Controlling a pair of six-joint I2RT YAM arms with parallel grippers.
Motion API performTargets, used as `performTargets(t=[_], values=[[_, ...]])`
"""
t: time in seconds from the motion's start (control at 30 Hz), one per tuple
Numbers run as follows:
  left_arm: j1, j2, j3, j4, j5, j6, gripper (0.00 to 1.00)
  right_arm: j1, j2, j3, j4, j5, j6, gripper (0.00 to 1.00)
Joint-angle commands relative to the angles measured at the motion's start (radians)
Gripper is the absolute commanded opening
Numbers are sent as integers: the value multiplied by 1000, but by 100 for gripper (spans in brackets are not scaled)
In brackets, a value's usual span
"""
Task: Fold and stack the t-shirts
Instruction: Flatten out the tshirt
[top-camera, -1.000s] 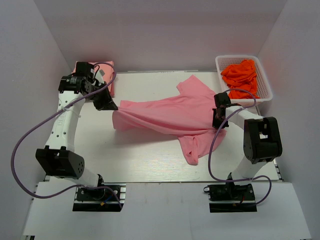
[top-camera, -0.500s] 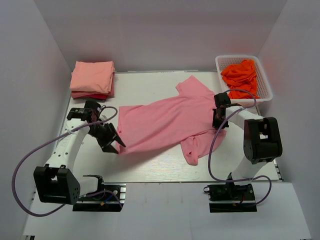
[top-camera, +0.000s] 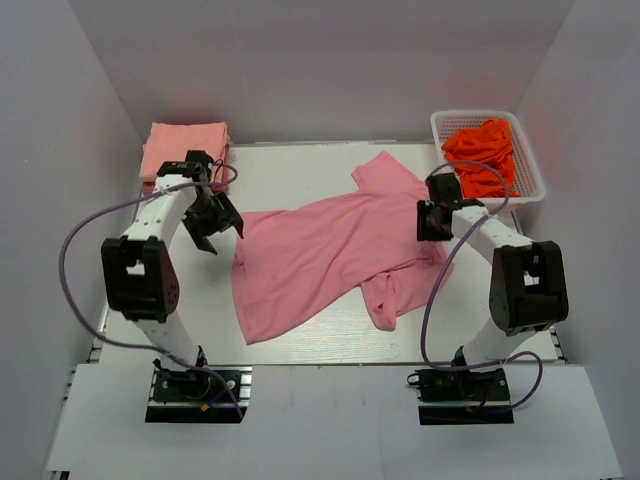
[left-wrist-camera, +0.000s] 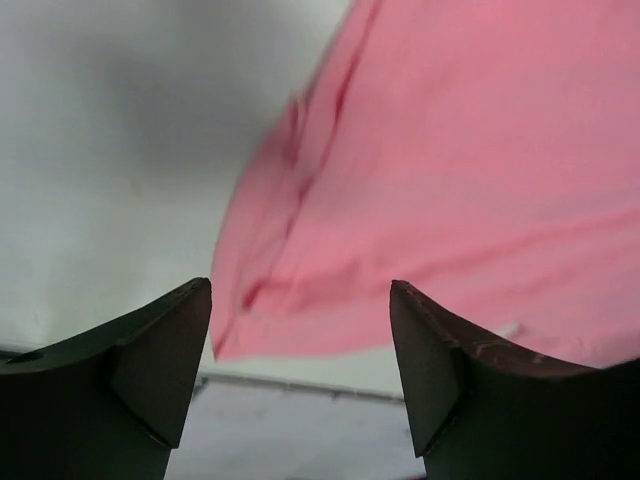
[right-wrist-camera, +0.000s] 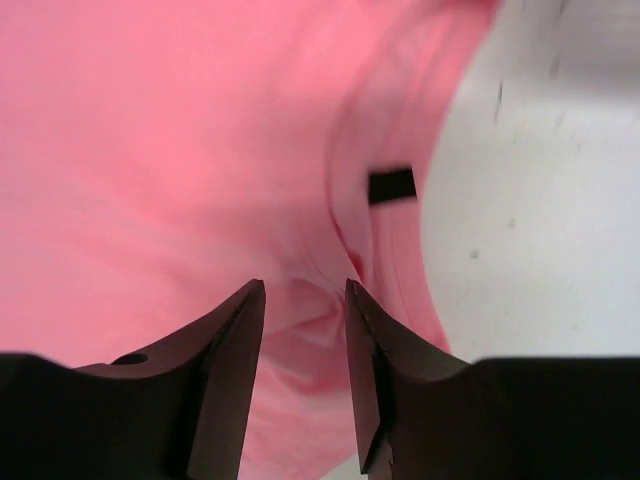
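The right gripper grabs the back sleeve's end (top-camera: 369, 167) next, away from the bunched sleeve, to spread the t-shirt flat for folding.
A rose-pink t-shirt (top-camera: 320, 255) lies spread across the middle of the table, its hem toward the front left and one sleeve bunched at the front right. My left gripper (top-camera: 218, 226) hovers open just left of the shirt; in the left wrist view its fingers (left-wrist-camera: 170, 350) stand wide apart, with only the shirt's edge (left-wrist-camera: 300, 300) beyond them. My right gripper (top-camera: 432, 221) sits over the collar area with its jaws apart. A puckered fold of pink cloth (right-wrist-camera: 305, 310) lies loose between its fingertips (right-wrist-camera: 240, 330), near a black label (right-wrist-camera: 391, 185).
A stack of folded salmon and red t-shirts (top-camera: 186, 152) sits at the back left corner. A white lattice basket (top-camera: 525, 150) at the back right holds orange-red t-shirts (top-camera: 482, 150). Grey walls close in three sides.
My left gripper opened, dropped the hem near the front left, and drew back toward the far left. The shirt now lies flatter. My right gripper opened from shut over the collar.
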Motion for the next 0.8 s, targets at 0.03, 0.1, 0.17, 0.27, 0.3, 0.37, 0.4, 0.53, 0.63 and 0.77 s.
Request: performTargets(t=[0.03, 0.1, 0.17, 0.27, 0.3, 0.37, 0.4, 0.53, 0.63, 0.77], values=[[8, 180, 81, 233, -143, 48, 78, 32, -31, 157, 112, -13, -85, 46], [8, 259, 138, 286, -153, 48, 73, 35, 26, 222, 108, -4, -106, 48], [8, 363, 255, 348, -119, 59, 72, 35, 113, 300, 99, 21, -116, 53], [8, 460, 310, 410, -53, 59, 72, 33, 272, 546, 65, 33, -134, 60], [8, 480, 335, 410, -53, 59, 72, 32, 305, 596, 25, 28, -134, 62], [8, 506, 347, 410, -83, 59, 72, 35, 404, 785, 10, 1, -140, 63], [8, 515, 347, 421, -84, 59, 72, 35, 464, 829, -10, -13, -137, 65], [8, 535, 335, 456, -44, 92, 65, 32, 644, 1065, 17, -38, -140, 73], [8, 535, 322, 456, -18, 111, 51, 32, 707, 1095, 133, -51, -182, 83], [-1, 516, 257, 456, 41, 123, 25, 30, 806, 1154, 230, -30, -217, 86]])
